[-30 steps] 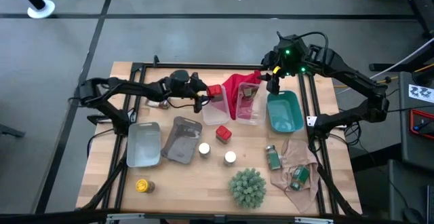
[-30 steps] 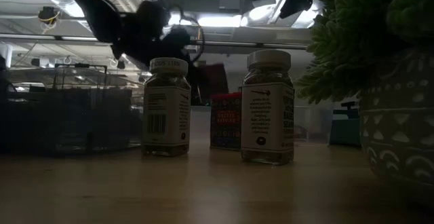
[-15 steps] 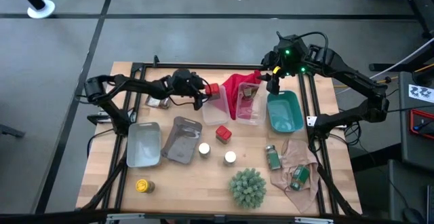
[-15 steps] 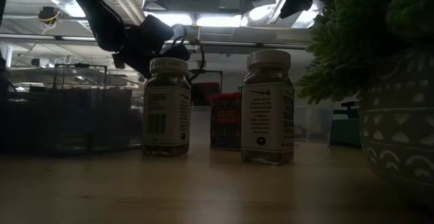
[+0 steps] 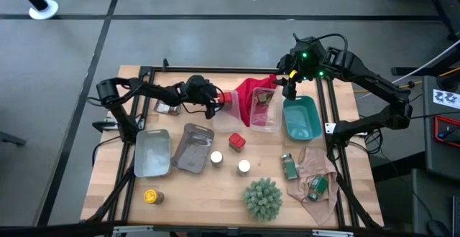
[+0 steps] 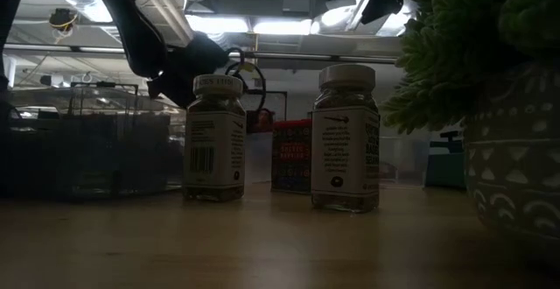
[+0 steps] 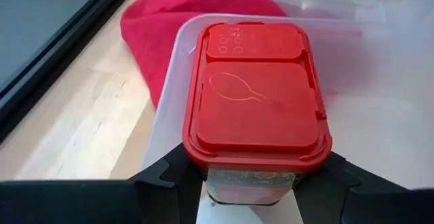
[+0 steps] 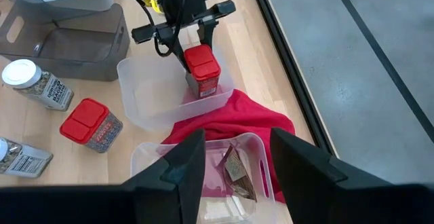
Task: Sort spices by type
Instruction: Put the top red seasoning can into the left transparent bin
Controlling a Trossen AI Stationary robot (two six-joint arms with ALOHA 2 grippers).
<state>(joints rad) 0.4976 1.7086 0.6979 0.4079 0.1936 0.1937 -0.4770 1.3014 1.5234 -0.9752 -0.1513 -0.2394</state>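
My left gripper lets go of the tin now, since the red tin's lower end stands inside the clear tub's rim in the left wrist view.
My left gripper is shut on a red boxy tin over a clear tub; in the left wrist view the tin's red lid fills the middle. My right gripper hangs open above the clear tub with packets, touching nothing. On the table are a second red tin, two white-topped jars, two green-labelled jars and a yellow-capped jar. My left gripper pinches the red tin between its two fingers, on opposite sides of the body just below the lid. The fingers come in at a downward slant from the table's left. The tin is upright, its lower end inside the clear tub; whether it touches the floor I cannot tell.
A red cloth lies under a second clear tub holding packets. A dark grey tray and a pale grey bin sit at the left, a spiky green plant at the near edge, a beige cloth under the green-labelled jars.
My left gripper has come down toward the clear tub with the red tin still in it. My right arm has kept still.
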